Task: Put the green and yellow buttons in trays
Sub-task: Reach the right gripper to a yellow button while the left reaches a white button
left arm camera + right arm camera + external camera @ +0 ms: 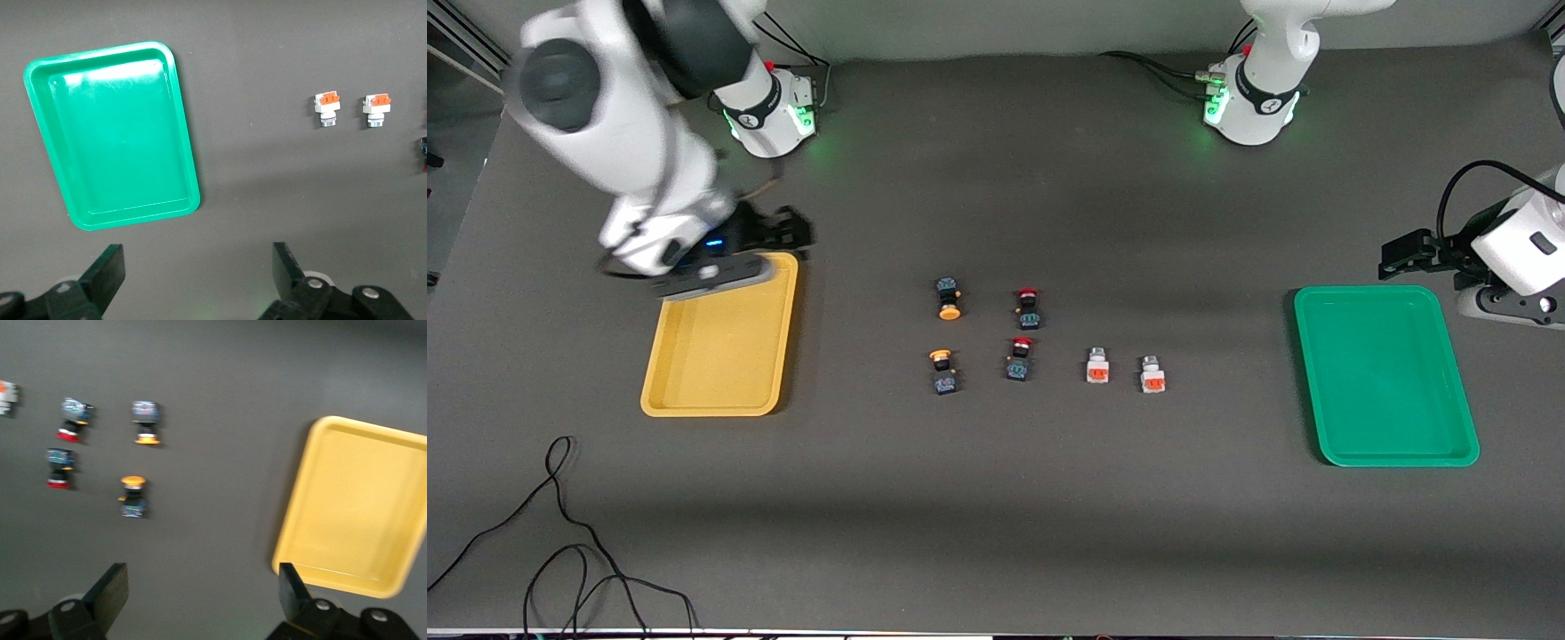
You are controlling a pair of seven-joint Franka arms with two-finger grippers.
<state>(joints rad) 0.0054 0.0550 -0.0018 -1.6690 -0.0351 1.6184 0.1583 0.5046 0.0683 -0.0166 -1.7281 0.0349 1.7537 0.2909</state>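
Observation:
Next, my right gripper grabs the yellow-capped button by its black body (pixel 947 300) to put the button in the yellow tray (pixel 720 356).
Two dark buttons with yellow-orange caps (pixel 949 299) (pixel 943 370) lie mid-table, and two white-bodied buttons with orange faces (pixel 1097 365) (pixel 1152 374) lie beside them toward the left arm's end. The yellow tray (pixel 720 356) holds nothing, and neither does the green tray (pixel 1383 382). My right gripper (pixel 783 231) hangs open over the table at the yellow tray's (pixel 353 500) farther corner. My left gripper (pixel 1405 253) hangs open and empty by the green tray's (pixel 113 133) farther edge. The left wrist view shows the white buttons (pixel 327 109) (pixel 375 110); the right wrist view shows the yellow-capped ones (pixel 146 421) (pixel 133 497).
Two dark switches with red caps (pixel 1029 308) (pixel 1020 358) lie between the yellow-capped and white buttons. A loose black cable (pixel 560 533) curls on the table near the front camera, at the right arm's end.

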